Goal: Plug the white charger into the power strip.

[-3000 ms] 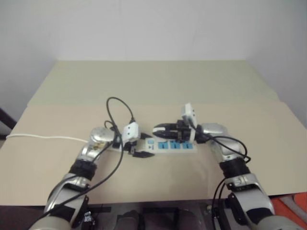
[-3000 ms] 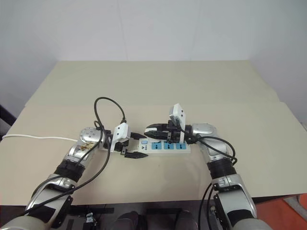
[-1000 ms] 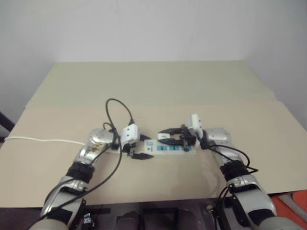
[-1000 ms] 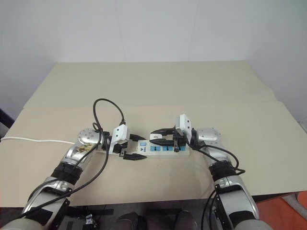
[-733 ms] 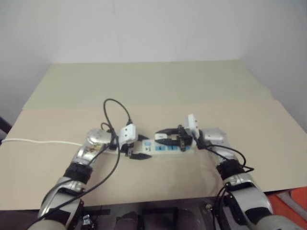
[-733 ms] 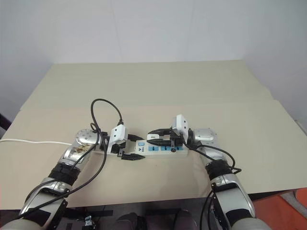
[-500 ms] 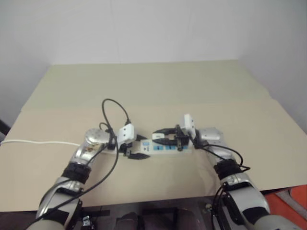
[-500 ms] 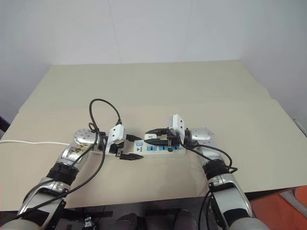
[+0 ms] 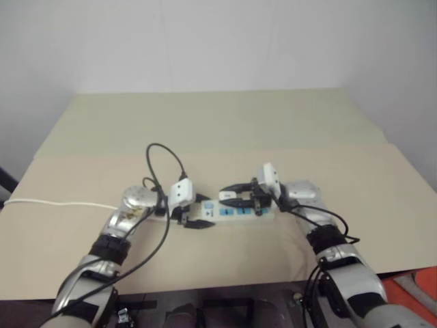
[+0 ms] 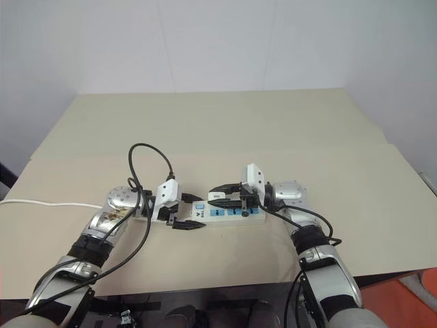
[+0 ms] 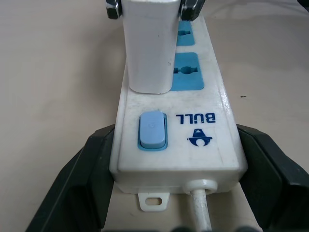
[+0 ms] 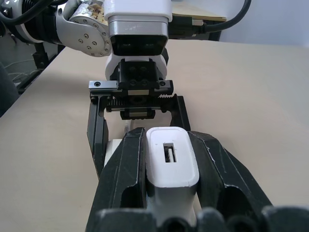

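Observation:
The white charger [image 9: 227, 195] is upright and its lower end is on the power strip [image 9: 240, 209], so it would rest in it. My right gripper needs to let go of the charger.
The power strip [image 9: 240, 209] lies flat across the middle of the table, its blue switch [image 11: 152, 129] at the left end. My left gripper [image 11: 176, 137] is shut on that switch end, one black finger on each long side. The white charger [image 11: 147, 48] stands upright on the strip, its lower end resting on the socket beside the switch; its prongs are hidden. My right gripper [image 12: 166, 137] is shut on the charger [image 12: 172, 163], reaching in level from the right. In the head views the two grippers [image 10: 183, 214] [image 10: 222, 195] nearly meet over the strip.
The strip's thin white cord [image 9: 61, 203] trails off to the table's left edge. A black cable [image 9: 164, 157] loops up from my left wrist. The beige table [image 9: 205, 123] reaches back to a white wall, and its front edge is well in front of the strip.
Since three seconds ago my right gripper has come down with the charger onto the strip near the switch. Over the last second both grippers stay put, and only the view has shifted slightly.

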